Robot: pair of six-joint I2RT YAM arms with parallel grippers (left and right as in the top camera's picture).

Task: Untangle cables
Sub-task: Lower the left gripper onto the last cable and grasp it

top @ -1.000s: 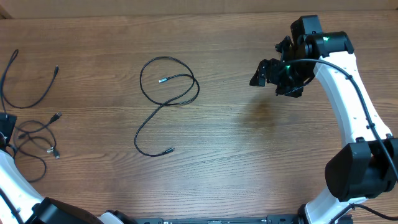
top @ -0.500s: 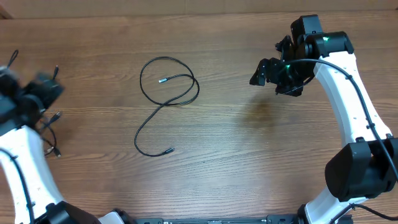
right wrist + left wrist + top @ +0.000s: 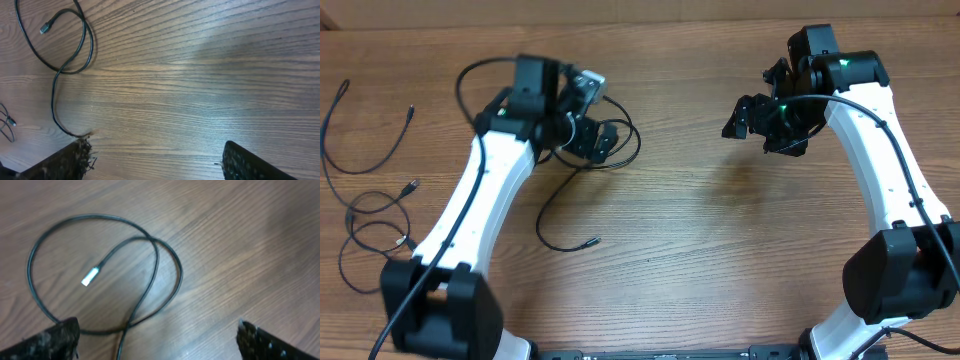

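Observation:
The robot's left gripper should carry the last cable over to the other cables next, so it should grab the looped black cable by its part beside the loop's crossing, which leaves both plugs free.
A looped black cable (image 3: 165,282) with a silvery plug (image 3: 90,276) lies on the wooden table just ahead of my open left gripper (image 3: 157,341), nothing between its fingers. In the overhead view that gripper (image 3: 598,140) hovers over the loop, and the cable's tail (image 3: 560,215) runs down to a second plug. Two more cables lie at the far left: a curved one (image 3: 365,160) and a small tangle (image 3: 370,220). My right gripper (image 3: 752,125) stands open and empty at the upper right; its wrist view shows the looped cable (image 3: 75,47) far off at top left.
The left arm (image 3: 480,200) stretches diagonally from the bottom left across the table, between the left cables and the middle one. Bare wood (image 3: 720,230) lies between the two grippers. The table's back edge (image 3: 650,22) runs along the top.
My left arm has swung from the far left edge to the middle looped cable, and its jaws have opened fully. The right arm has not moved.

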